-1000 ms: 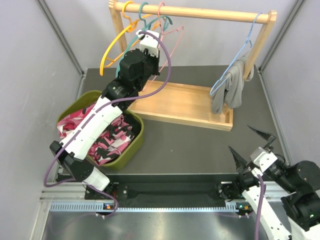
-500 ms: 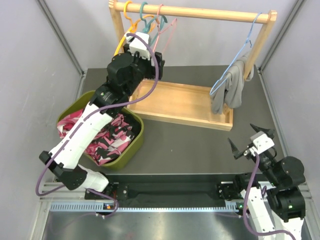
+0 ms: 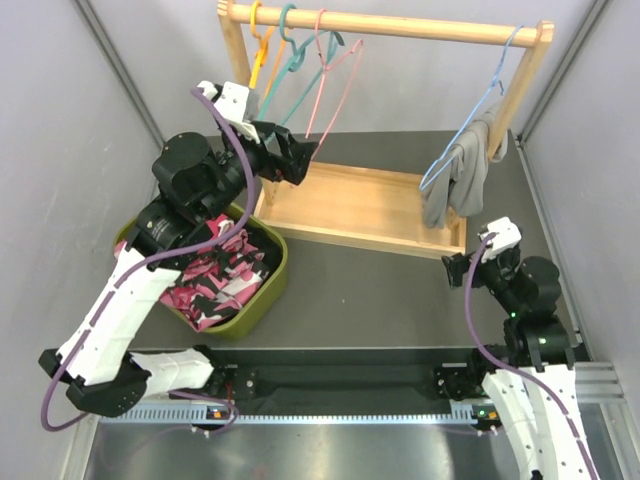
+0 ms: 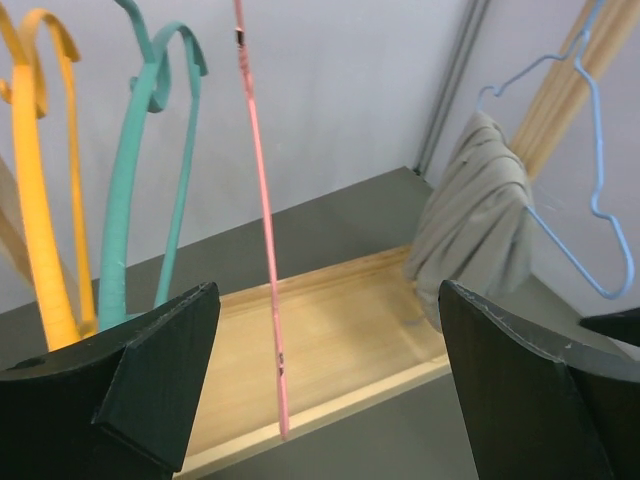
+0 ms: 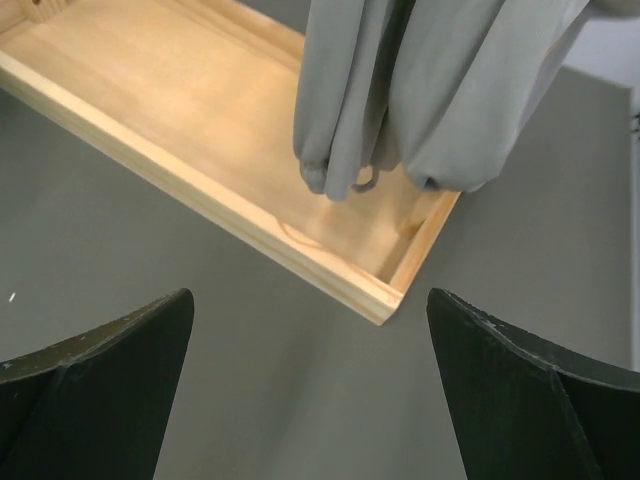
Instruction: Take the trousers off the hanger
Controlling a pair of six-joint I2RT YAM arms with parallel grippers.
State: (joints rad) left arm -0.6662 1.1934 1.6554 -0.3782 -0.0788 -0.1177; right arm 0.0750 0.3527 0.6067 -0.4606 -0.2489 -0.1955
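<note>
My left gripper grabs the light blue hanger's bare near end (image 3: 426, 183) (image 4: 618, 284) next. That leaves the hook and trousers free for taking the trousers off.
Grey trousers (image 3: 462, 180) hang folded over a light blue hanger (image 3: 487, 100) at the right end of the wooden rail; they also show in the left wrist view (image 4: 470, 225) and the right wrist view (image 5: 420, 90). My right gripper (image 3: 462, 262) is open and empty just in front of the tray's right corner, below the trousers, with its jaws (image 5: 308, 295) wide apart over the dark table. My left gripper (image 3: 300, 160) is open and empty at the rack's left end, facing the empty hangers, its jaws (image 4: 325, 290) far from the trousers.
Yellow (image 3: 258, 55), teal (image 3: 290, 50) and pink (image 3: 335, 80) empty hangers hang at the left of the rail (image 3: 400, 25). The rack's wooden tray (image 3: 360, 205) lies under it. A green basket (image 3: 268, 295) of pink and black clothes stands at the left.
The left gripper opened and drew back left from the hangers, which swung back to hang straight. The right arm went down and moved toward the tray corner under the trousers.
</note>
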